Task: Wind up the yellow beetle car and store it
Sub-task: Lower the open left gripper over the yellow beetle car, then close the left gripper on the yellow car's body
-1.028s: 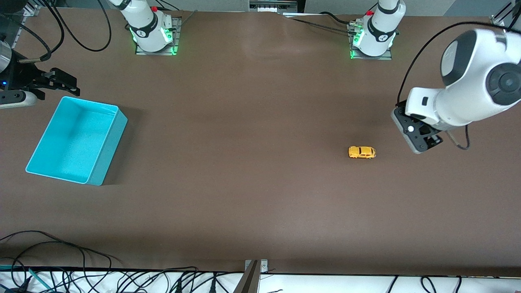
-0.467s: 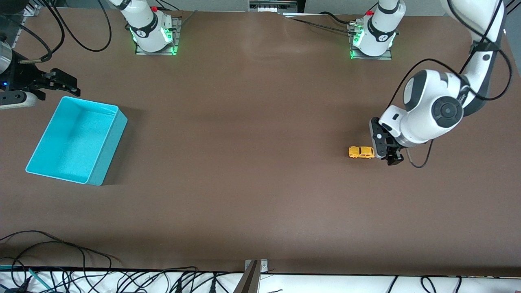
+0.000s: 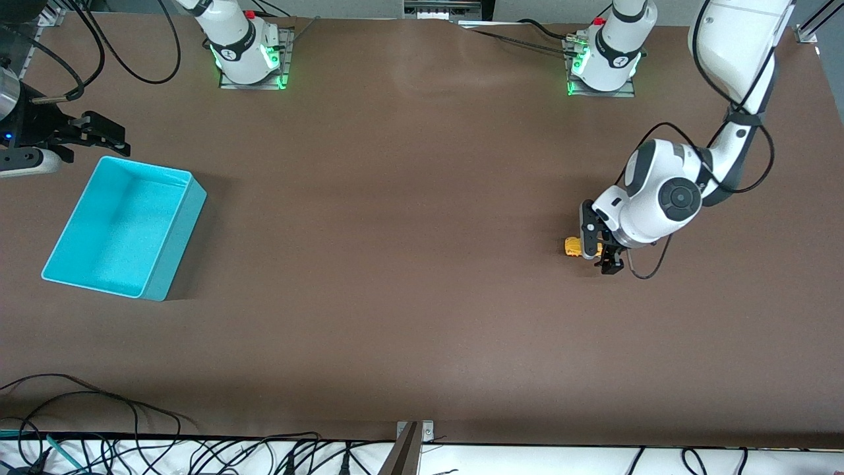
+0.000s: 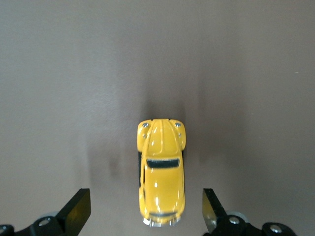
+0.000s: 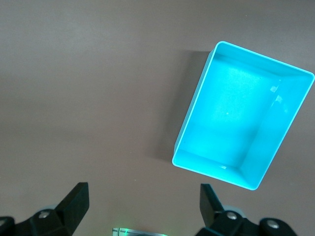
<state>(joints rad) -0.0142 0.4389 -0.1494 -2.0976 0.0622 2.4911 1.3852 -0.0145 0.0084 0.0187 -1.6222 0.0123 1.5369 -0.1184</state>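
In the left wrist view my left fingers are still above the yellow beetle car, so it is too early to close and lowering comes next.
The yellow beetle car (image 3: 572, 247) stands on the brown table toward the left arm's end. My left gripper (image 3: 599, 249) is low over it and open, with both fingers still above the car. In the left wrist view the car (image 4: 161, 167) appears between the two fingers (image 4: 78, 209), but lies below them without touching either; the left gripper (image 4: 145, 209) holds nothing. My right gripper (image 3: 99, 132) is open and empty and waits over the table by the turquoise bin (image 3: 175, 244). The right wrist view shows the right gripper (image 5: 142, 201) and the empty bin (image 5: 236, 118).
The bin stands toward the right arm's end of the table. The two arm bases (image 3: 249, 53) (image 3: 603, 59) with green lights stand along the table's edge farthest from the front camera. Cables (image 3: 99, 409) and a metal bracket (image 3: 412, 435) lie at the nearest edge.
My left arm has come almost straight down, so its open fingers are now a little above the car. The right arm has not moved.
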